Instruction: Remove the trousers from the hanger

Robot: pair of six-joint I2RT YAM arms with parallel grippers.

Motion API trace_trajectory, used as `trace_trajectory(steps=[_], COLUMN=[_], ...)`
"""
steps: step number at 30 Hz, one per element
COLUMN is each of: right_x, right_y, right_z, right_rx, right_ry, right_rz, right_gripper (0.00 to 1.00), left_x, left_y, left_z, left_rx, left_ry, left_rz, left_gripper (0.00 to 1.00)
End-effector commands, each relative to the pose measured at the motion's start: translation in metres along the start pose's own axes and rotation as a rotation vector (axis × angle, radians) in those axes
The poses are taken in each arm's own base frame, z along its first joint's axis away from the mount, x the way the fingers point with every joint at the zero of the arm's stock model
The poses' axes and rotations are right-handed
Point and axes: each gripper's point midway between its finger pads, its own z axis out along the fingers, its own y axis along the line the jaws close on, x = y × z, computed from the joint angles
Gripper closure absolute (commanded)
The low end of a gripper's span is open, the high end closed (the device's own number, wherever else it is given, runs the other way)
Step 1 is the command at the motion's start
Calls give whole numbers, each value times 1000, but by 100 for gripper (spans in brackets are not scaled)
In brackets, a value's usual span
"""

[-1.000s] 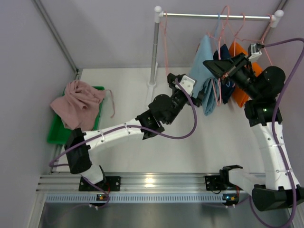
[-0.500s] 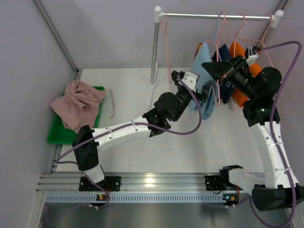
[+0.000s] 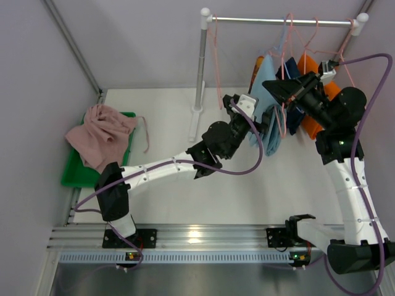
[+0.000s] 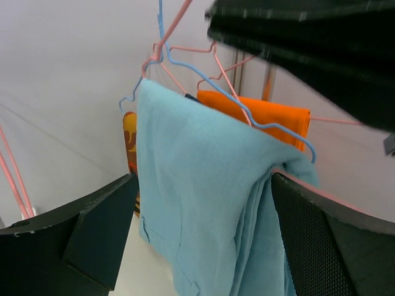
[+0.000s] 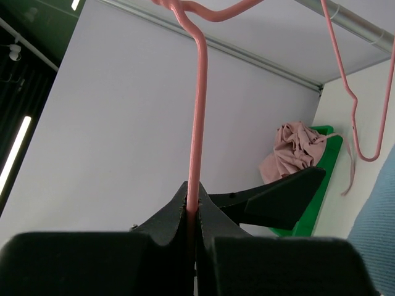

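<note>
The fingers stop short of the fold in the light blue trousers (image 3: 265, 105), so my left gripper should move about 4 cm outward and about 3 cm down first, then close on the fold.
Light blue trousers (image 3: 265, 105) hang on a pink hanger (image 4: 256, 125) from the rail (image 3: 278, 20), with navy (image 3: 292, 69), plain orange (image 3: 308, 120) and orange-and-red patterned trousers (image 3: 258, 65) beside them. My left gripper (image 3: 264, 121) is open, its jaws just short of the light blue trousers (image 4: 203, 185). My right gripper (image 3: 274, 86) is shut on a pink hanger wire (image 5: 198, 123). Dusty pink trousers (image 3: 102, 132) lie over the green bin (image 3: 74, 172).
The rail's upright post (image 3: 200, 68) stands left of the clothes, with an empty pink hanger (image 3: 216, 61) next to it. Several more pink hangers hang along the rail. Grey walls close the back and both sides.
My left gripper has reached forward and right, so its open jaws now stand just short of the light blue trousers, which swung slightly. The right gripper has held its grip on the pink hanger.
</note>
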Motion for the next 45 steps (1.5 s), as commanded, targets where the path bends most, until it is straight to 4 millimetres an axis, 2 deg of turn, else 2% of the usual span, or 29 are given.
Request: trace_trajectory(steps=[1, 6, 13, 21, 26, 28, 34, 36, 39, 40, 41, 45], right_x=[-5, -7, -7, -6, -5, -5, -8, -7, -7, -6, -7, -7], right_y=[106, 108, 112, 117, 116, 116, 126, 128, 128, 129, 127, 115], right_z=[-28, -28, -29, -32, -32, -32, -32, -33, -34, -34, -34, -32], right_rx=[-325, -325, -326, -332, -332, -331, -355, -358, -356, -357, -353, -317], right_ry=[-75, -84, -84, -77, -71, -72, -81, -78, -78, -77, -79, -84], right_rz=[-255, -255, -256, -253, -245, -238, -244, -247, -250, -253, -256, -250], right_gripper=[100, 100, 100, 100, 100, 100, 100, 100, 100, 100, 100, 100], left_x=[-6, -3, -7, -7, -9, -5, 24, 27, 29, 26, 24, 4], left_y=[6, 4, 3, 20, 21, 18, 14, 15, 15, 14, 13, 10], left_z=[-12, -15, -7, 21, 36, 39, 42, 43, 45, 45, 45, 45], left_rx=[-2, 16, 4, -72, -74, -69, -64, -73, -67, -63, -59, -34], left_ry=[1, 16, -13, -19, -42, -36, 15, 18, 14, 7, 2, -18], left_rz=[-28, -39, -18, -24, 0, 7, 18, 26, 40, 41, 42, 34], left_gripper=[7, 7, 7, 13, 14, 14, 14, 14, 25, 32, 48, 73])
